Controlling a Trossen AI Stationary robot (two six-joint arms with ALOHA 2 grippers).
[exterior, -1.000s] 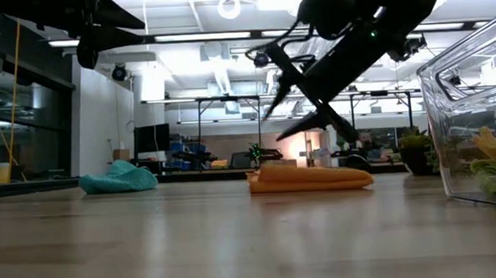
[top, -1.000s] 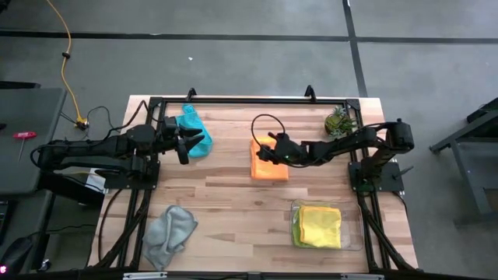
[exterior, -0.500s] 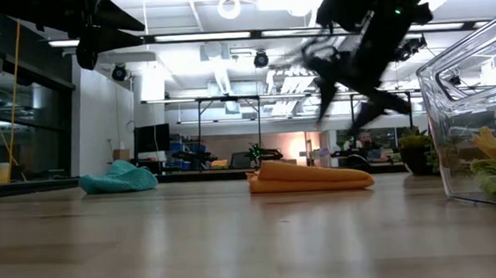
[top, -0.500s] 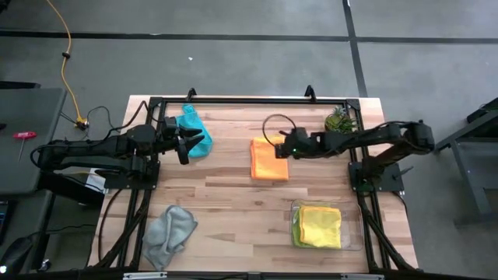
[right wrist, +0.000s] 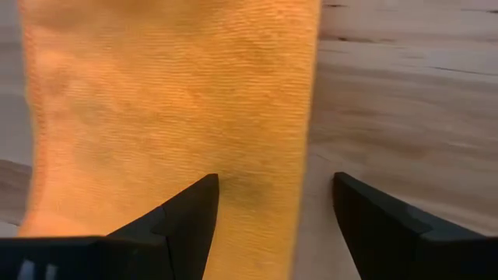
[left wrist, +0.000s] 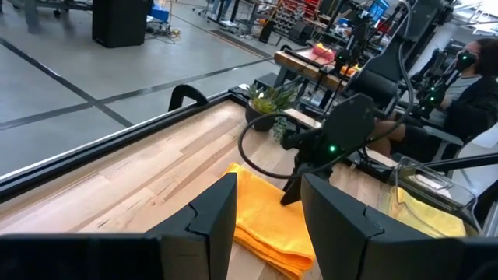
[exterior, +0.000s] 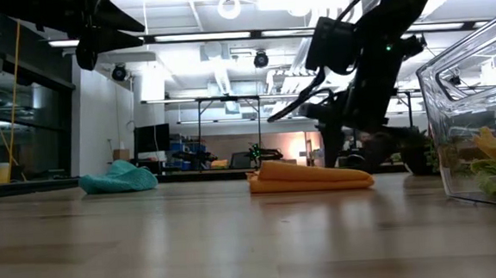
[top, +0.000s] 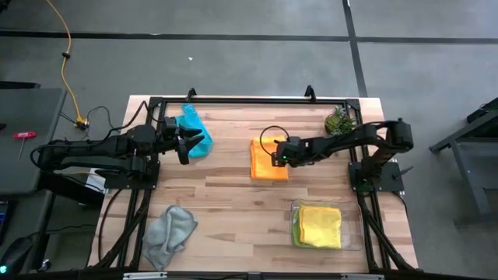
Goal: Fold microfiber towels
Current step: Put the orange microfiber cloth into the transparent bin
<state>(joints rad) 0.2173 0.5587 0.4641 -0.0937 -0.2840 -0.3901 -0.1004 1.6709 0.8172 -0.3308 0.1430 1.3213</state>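
I will grab the folded orange towel by its folded edge with my right gripper next. Then I can stack it on the yellow towel in the clear tray.
A folded orange towel lies flat mid-table; it also shows in the low view and the right wrist view. My right gripper is open just over the towel's right edge: one finger is over the cloth, the other over bare wood. I cannot tell whether it touches. My left gripper is open and empty beside a crumpled teal towel at the far left. A grey towel lies bunched near the front left. A yellow towel lies on a lime green one in a clear tray.
The clear plastic tray stands at the front right, and its wall fills the right of the low view. A small potted plant stands at the far right. Bare wood lies between the orange towel and the grey one.
My right gripper first drew toward the table's right edge. It then came down to the orange towel's right edge, turning as it went. The orange towel has stayed where it was.
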